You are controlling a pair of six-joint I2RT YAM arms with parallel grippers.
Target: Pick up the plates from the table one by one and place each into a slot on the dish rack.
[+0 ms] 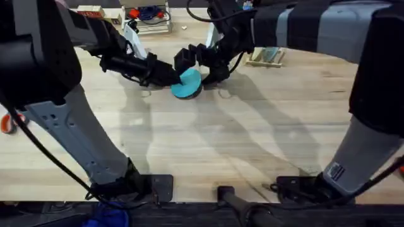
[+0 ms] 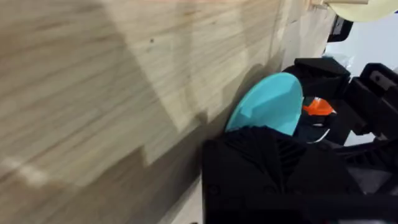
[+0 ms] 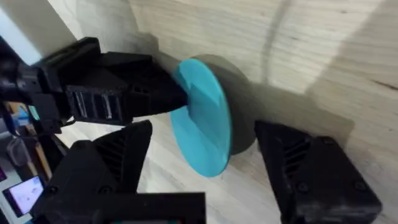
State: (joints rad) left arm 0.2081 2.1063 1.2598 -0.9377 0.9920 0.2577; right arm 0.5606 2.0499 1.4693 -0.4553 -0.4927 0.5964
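My right gripper needs to stand the turquoise plate in a slot on the dish rack (image 1: 266,57), so next it should grab the turquoise plate by its rim (image 1: 199,74).
A turquoise plate (image 1: 187,84) stands tilted on its edge on the wooden table (image 1: 240,139), at the far middle. My left gripper (image 1: 172,77) reaches in from the left and is shut on the plate's rim (image 3: 202,124); one of its black fingers (image 2: 267,165) covers the plate's lower part (image 2: 268,102). My right gripper (image 1: 202,68) comes from the right and is open, with one finger (image 3: 118,165) on each side of the plate and no contact that I can see. The small wooden dish rack (image 1: 266,57) sits to the right behind it, with a paler plate in a slot.
A white wooden crate with cables in it and small boxes (image 1: 91,11) stand at the table's far edge. A cream plate's edge (image 2: 360,6) shows beyond the grippers. Bare wood stretches from the plate toward the arm bases.
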